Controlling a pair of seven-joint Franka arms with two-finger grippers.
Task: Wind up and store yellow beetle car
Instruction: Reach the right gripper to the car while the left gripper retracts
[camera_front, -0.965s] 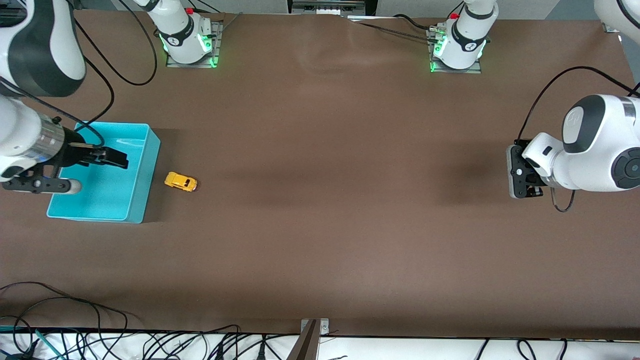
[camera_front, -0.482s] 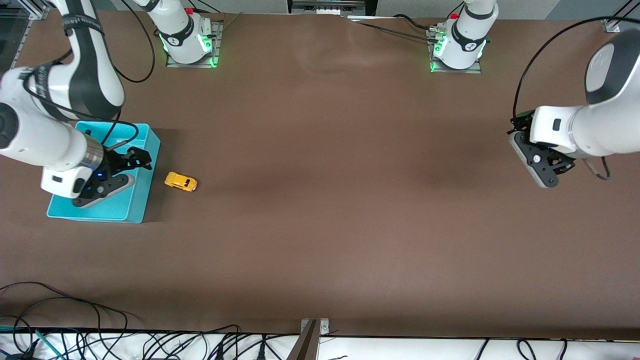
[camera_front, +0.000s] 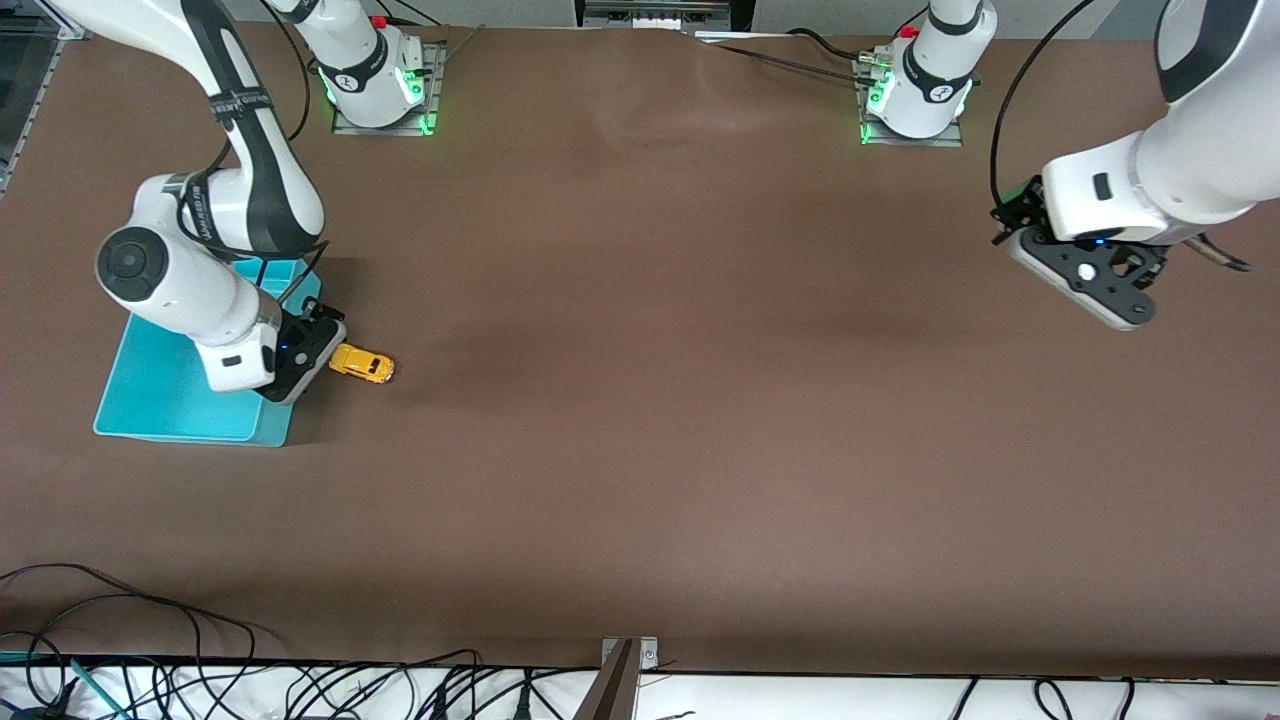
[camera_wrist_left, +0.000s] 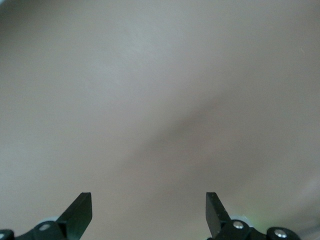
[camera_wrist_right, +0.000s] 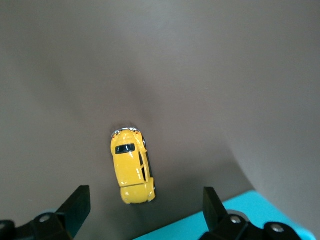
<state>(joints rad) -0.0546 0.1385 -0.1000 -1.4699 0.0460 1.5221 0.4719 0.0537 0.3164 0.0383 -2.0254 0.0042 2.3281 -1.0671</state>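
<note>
The yellow beetle car's rounded hood (camera_wrist_right: 138, 193) slopes down, so my right gripper will next lift the car by its two facing door sides.
The yellow beetle car (camera_front: 362, 364) stands on the brown table, just beside the teal bin (camera_front: 165, 405) toward the right arm's end. My right gripper (camera_front: 315, 345) hangs low over the bin's rim next to the car. In the right wrist view the car (camera_wrist_right: 131, 167) lies just ahead of the gap between the open fingers of the right gripper (camera_wrist_right: 145, 210), with the bin's edge (camera_wrist_right: 245, 212) beside one finger. My left gripper (camera_front: 1082, 278) is open and empty above bare table at the left arm's end; the left wrist view shows the left gripper (camera_wrist_left: 149, 212) over plain table only.
The bin looks empty where its floor shows. The arm bases (camera_front: 375, 85) stand along the table's edge farthest from the front camera. Cables (camera_front: 150, 640) lie along the edge nearest the camera.
My right arm swung from over the bin's inside to its rim beside the car and came lower. My left gripper turned and moved toward the bases' edge. The car has not moved.
</note>
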